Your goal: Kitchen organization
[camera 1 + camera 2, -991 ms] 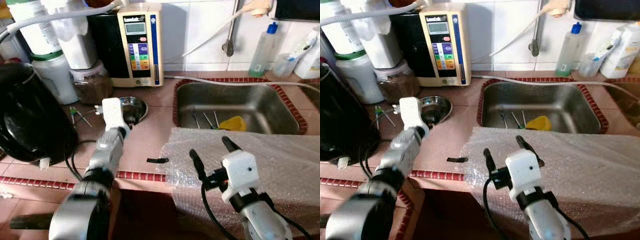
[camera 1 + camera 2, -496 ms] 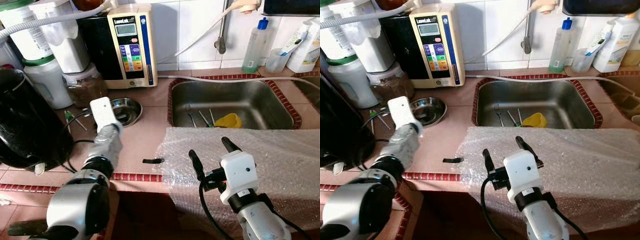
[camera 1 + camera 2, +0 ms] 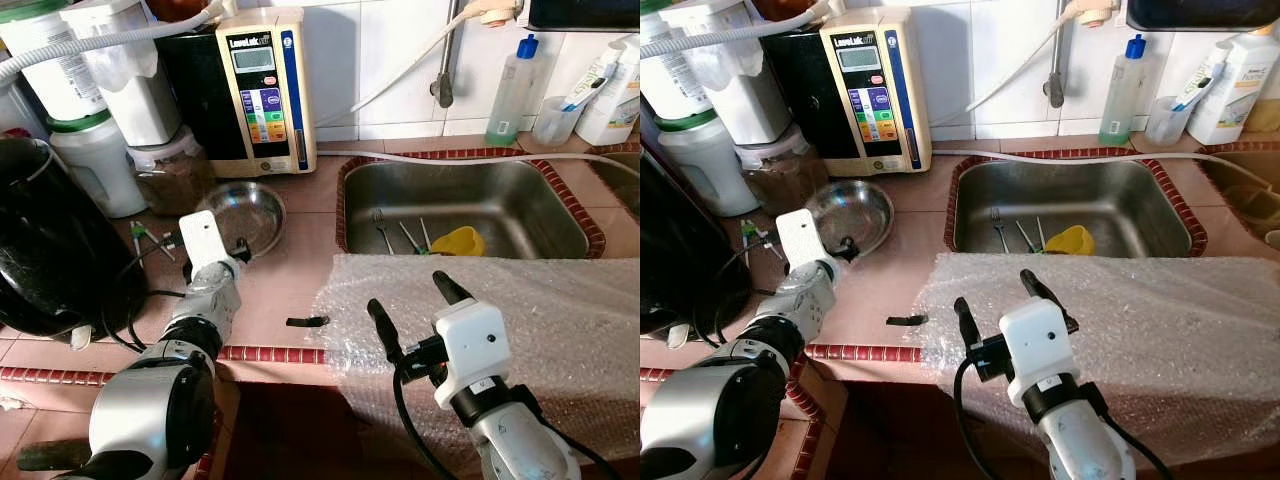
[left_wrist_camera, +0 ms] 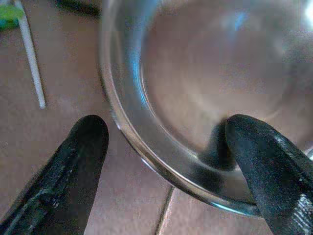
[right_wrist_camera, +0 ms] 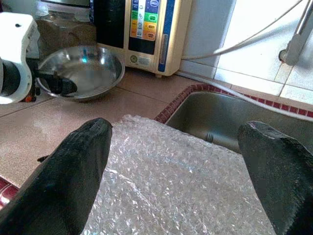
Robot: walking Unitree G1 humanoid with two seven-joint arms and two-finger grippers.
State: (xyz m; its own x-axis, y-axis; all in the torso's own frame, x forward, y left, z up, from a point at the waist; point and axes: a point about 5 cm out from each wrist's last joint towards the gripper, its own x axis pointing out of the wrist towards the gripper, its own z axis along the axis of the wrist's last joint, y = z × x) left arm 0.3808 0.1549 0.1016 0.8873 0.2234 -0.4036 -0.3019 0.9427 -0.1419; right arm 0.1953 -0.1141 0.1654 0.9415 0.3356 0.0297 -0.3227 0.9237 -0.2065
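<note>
Next, my left gripper pinches the steel bowl by its thin near rim (image 4: 164, 170), since the bowl's round hollow spreads wider than my fingers.
A shiny steel bowl (image 3: 245, 212) sits on the pink tiled counter (image 3: 285, 285) in front of the beige water machine and looks tipped up toward me. My left gripper (image 3: 238, 240) is open and straddles the bowl's near rim (image 4: 146, 156); one finger (image 4: 83, 161) is outside and the other (image 4: 259, 166) inside. My right gripper (image 3: 406, 292) is open, hovering over a sheet of bubble wrap (image 3: 560, 320) that covers the counter's front right; from its wrist the bowl (image 5: 80, 68) lies ahead to one side.
The steel sink (image 3: 350, 190) holds cutlery and a yellow item (image 3: 462, 240). A large black appliance (image 3: 50, 250), jars (image 3: 170, 170) and the water machine (image 3: 262, 90) crowd the back left. A small black piece (image 3: 307, 321) lies near the counter edge. Bottles (image 3: 512, 90) stand behind the sink.
My left gripper has drawn back toward me with its fingers across the bowl's rim, and the bowl has shifted left and tipped up. The right gripper has edged slightly left.
</note>
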